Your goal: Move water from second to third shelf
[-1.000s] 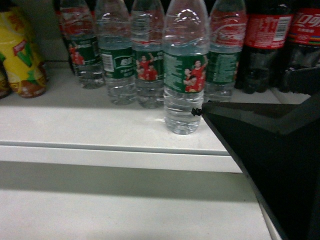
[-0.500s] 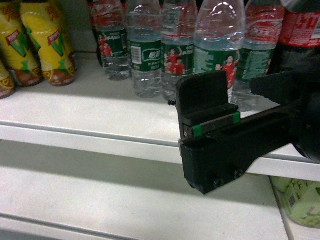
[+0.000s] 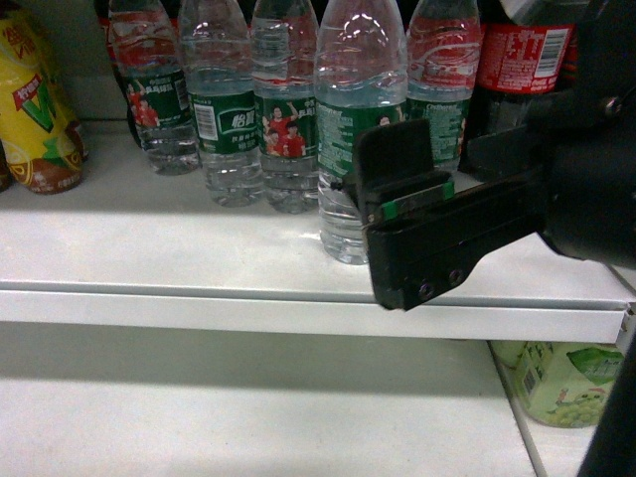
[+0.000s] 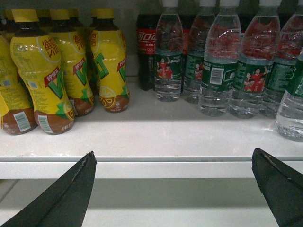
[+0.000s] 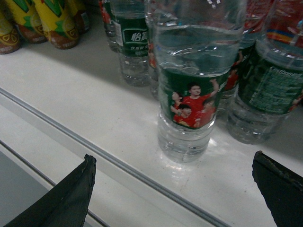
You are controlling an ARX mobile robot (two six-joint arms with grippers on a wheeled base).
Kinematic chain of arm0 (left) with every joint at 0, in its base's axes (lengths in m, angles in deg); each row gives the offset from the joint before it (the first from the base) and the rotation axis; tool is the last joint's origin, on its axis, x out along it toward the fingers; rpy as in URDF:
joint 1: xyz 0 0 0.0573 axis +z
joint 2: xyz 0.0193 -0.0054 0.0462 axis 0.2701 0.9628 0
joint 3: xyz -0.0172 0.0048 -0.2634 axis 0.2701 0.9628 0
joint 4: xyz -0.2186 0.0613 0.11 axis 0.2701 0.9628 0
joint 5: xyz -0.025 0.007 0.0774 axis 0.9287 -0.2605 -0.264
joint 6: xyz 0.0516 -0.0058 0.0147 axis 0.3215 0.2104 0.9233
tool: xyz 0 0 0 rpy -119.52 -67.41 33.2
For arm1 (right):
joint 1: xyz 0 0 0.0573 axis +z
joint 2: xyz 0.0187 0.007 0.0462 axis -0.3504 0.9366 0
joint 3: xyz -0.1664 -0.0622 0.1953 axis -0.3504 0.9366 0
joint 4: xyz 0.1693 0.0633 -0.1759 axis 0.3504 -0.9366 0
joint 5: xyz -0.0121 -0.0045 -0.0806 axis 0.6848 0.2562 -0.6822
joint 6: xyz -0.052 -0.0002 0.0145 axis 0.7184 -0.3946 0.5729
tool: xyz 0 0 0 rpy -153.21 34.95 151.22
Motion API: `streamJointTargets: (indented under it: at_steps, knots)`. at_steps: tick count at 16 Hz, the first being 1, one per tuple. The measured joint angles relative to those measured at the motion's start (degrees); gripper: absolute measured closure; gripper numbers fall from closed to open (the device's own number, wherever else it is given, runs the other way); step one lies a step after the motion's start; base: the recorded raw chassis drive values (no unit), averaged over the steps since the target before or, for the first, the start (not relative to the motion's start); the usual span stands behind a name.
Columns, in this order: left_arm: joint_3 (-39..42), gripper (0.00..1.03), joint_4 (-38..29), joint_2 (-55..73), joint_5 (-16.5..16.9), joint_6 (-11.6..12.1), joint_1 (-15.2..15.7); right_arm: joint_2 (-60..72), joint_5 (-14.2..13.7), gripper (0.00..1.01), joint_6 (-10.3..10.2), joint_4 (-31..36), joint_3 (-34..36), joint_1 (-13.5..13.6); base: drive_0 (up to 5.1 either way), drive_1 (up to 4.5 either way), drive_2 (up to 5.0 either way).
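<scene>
My right gripper grabs the bottle by its green-labelled middle (image 3: 341, 134) next, so the water bottle's clear base (image 3: 344, 238) stays free to stand on the third shelf.
Several water bottles with dark green labels stand in a row on the white shelf (image 3: 179, 248). One water bottle (image 3: 350, 129) (image 5: 189, 94) stands in front of the row, near the shelf's front edge. My right gripper (image 3: 437, 164) (image 5: 173, 160) is open, level with this bottle's lower half and just in front of it. Its fingers stand wide on either side and do not touch it. My left gripper (image 4: 173, 153) is open and empty, in front of the shelf edge and left of the water row (image 4: 227, 71). It is out of the head view.
Yellow drink bottles (image 4: 47, 71) (image 3: 30, 109) fill the left of the same shelf. Dark cola bottles (image 3: 522, 60) (image 4: 147, 42) stand behind and to the right of the water. A lower white shelf (image 3: 248, 417) carries a green-labelled bottle (image 3: 561, 383) at the right.
My right gripper has risen from the lower right and moved left, up to the front water bottle. The head view has shifted sideways meanwhile.
</scene>
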Motion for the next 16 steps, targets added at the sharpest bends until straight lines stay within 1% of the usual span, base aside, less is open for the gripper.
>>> streamJointTargets:
  at_steps: [2, 4, 5, 7, 8, 9, 11, 14, 15, 16]
  knots:
    - [0.0, 0.05, 0.0, 0.0, -0.02, 0.0, 0.0, -0.76, 1.49, 0.03, 0.57, -0.24, 0.0, -2.14, 0.0, 0.0, 0.0]
    - [0.0, 0.05, 0.0, 0.0, -0.02, 0.0, 0.0, -1.25, 2.49, 0.03, 1.14, -1.22, -0.02, -5.01, 0.0, 0.0, 0.0]
    - [0.0, 0.05, 0.0, 0.0, 0.0, 0.0, 0.0, -1.25, 2.47, 0.03, 1.14, -2.05, -0.28, -5.42, 0.0, 0.0, 0.0]
    - [0.0, 0.05, 0.0, 0.0, 0.0, 0.0, 0.0, -0.5, 2.51, 0.03, 1.05, -2.4, -2.64, -4.07, 0.0, 0.0, 0.0]
    - [0.0, 0.05, 0.0, 0.0, 0.0, 0.0, 0.0, 0.61, 2.49, 0.03, 0.28, -2.49, -4.46, -3.5, 0.0, 0.0, 0.0]
    - [0.0, 0.05, 0.0, 0.0, 0.0, 0.0, 0.0, 2.6, 1.55, 0.03, -1.6, -2.86, -5.97, -2.56, 0.0, 0.0, 0.0]
    - [0.0, 0.05, 0.0, 0.0, -0.02, 0.0, 0.0, 5.16, 0.79, 0.03, -3.26, -3.78, -7.52, -1.81, 0.0, 0.0, 0.0]
    - [0.0, 0.05, 0.0, 0.0, 0.0, 0.0, 0.0, 7.37, -0.52, 0.03, -5.2, -4.37, -11.19, -0.5, 0.0, 0.0, 0.0]
    - [0.0, 0.05, 0.0, 0.0, -0.02, 0.0, 0.0, 8.2, -1.09, 0.03, -5.97, -4.48, -12.17, -0.37, 0.0, 0.0, 0.0]
    - [0.0, 0.05, 0.0, 0.0, -0.02, 0.0, 0.0, 9.38, -2.25, 0.03, -6.78, -4.66, -12.98, -0.07, 0.0, 0.0, 0.0]
